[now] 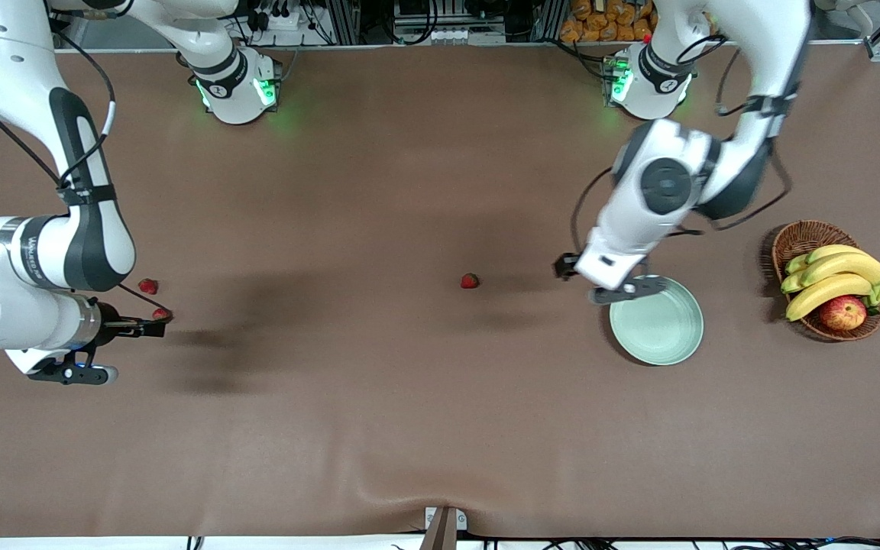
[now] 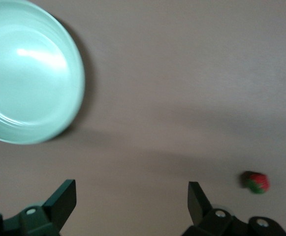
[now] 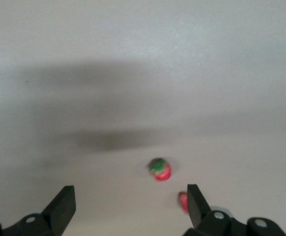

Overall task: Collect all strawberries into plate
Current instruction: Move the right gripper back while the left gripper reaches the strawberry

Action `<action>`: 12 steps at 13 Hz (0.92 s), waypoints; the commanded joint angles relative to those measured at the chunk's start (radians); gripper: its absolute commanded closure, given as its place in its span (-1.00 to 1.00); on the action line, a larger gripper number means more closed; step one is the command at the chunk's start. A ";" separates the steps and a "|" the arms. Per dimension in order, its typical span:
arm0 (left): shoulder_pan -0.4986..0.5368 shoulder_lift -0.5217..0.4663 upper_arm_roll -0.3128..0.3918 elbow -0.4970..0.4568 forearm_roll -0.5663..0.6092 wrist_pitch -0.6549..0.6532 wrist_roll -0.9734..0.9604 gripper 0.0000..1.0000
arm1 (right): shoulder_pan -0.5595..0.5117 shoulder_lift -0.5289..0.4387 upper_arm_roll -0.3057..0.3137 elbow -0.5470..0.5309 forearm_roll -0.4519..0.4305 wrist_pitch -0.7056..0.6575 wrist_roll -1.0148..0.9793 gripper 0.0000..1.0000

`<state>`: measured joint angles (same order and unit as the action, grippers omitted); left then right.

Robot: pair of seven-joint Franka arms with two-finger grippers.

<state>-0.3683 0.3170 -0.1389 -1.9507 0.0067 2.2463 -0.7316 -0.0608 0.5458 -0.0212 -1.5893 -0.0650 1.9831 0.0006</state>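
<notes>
The clear strawberry has to be collected for the plate (image 1: 658, 336), so my right gripper should grab it by its round red body (image 1: 160, 315) next.
Three strawberries lie on the brown table. One strawberry (image 1: 470, 280) is mid-table, between the arms; it also shows in the left wrist view (image 2: 257, 182). Two more strawberries (image 1: 148, 286) (image 1: 160, 313) lie at the right arm's end. In the right wrist view one strawberry (image 3: 160, 169) lies clear ahead and the other (image 3: 183, 201) is partly hidden by one fingertip. My right gripper (image 1: 156, 326) (image 3: 131, 199) is open and empty, well above them. The mint-green plate (image 1: 658, 336) (image 2: 27, 73) holds nothing. My left gripper (image 1: 566, 266) (image 2: 132, 196) is open and empty over bare table beside the plate.
A brown wicker basket (image 1: 799, 237) with bananas (image 1: 829, 279) and an apple (image 1: 842, 312) stands at the left arm's end, past the plate. The tablecloth has a ripple near the front edge.
</notes>
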 commanded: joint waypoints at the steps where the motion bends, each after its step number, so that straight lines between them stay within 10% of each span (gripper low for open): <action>1: -0.085 0.135 0.007 0.143 -0.014 0.006 -0.164 -1.00 | -0.056 0.037 0.024 -0.034 -0.027 0.075 -0.066 -1.00; 12: -0.239 0.399 0.005 0.358 -0.045 0.081 -0.407 -0.74 | -0.090 0.105 0.024 -0.141 -0.027 0.169 -0.117 -0.84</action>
<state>-0.5976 0.7115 -0.1402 -1.6174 0.0032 2.3307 -1.1361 -0.1256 0.6658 -0.0208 -1.7063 -0.0662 2.1498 -0.1063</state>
